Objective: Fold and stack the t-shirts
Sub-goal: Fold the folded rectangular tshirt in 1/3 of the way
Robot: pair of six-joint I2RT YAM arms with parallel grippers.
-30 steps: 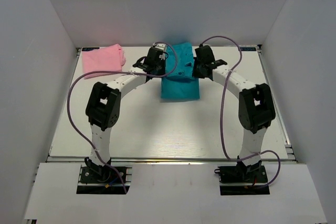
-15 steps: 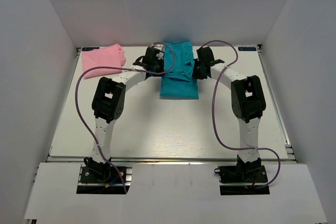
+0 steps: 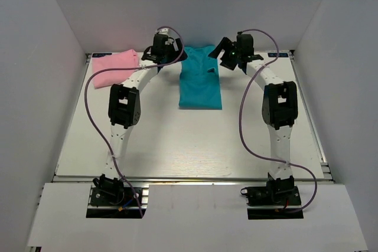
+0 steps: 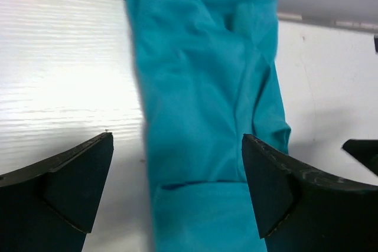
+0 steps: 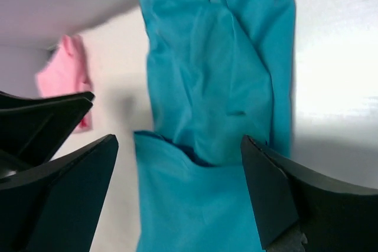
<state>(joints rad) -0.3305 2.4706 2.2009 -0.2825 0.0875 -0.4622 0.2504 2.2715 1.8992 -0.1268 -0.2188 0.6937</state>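
Note:
The doubled part needs to be folded over again. My right gripper should next grab the teal-blue t-shirt [image 3: 199, 84] by the near folded edge's corner [image 3: 220, 107] on my right gripper's side.
The teal-blue t-shirt [image 3: 199, 84] lies folded into a long strip at the back middle of the table, its near part doubled over. The light pink t-shirt [image 3: 115, 62] lies folded at the back left corner. My left gripper [image 3: 165, 56] hangs over the teal shirt's far left edge and my right gripper [image 3: 226, 53] over its far right edge. In the left wrist view the left gripper [image 4: 177, 140] stands open above the teal cloth [image 4: 201, 104], holding nothing. The right gripper [image 5: 179, 140] is likewise open over the teal cloth [image 5: 218, 98], and the pink shirt [image 5: 65, 81] shows at the left.
White walls [image 3: 195, 10] close the table at the back and both sides. The bare white table surface [image 3: 189, 146] stretches from the shirts toward the arm bases. Purple cables [image 3: 88, 104] loop beside each arm.
Both grippers have opened and let go of the teal shirt. Both have moved toward the back wall. The shirt now lies flatter and stretched toward the far edge.

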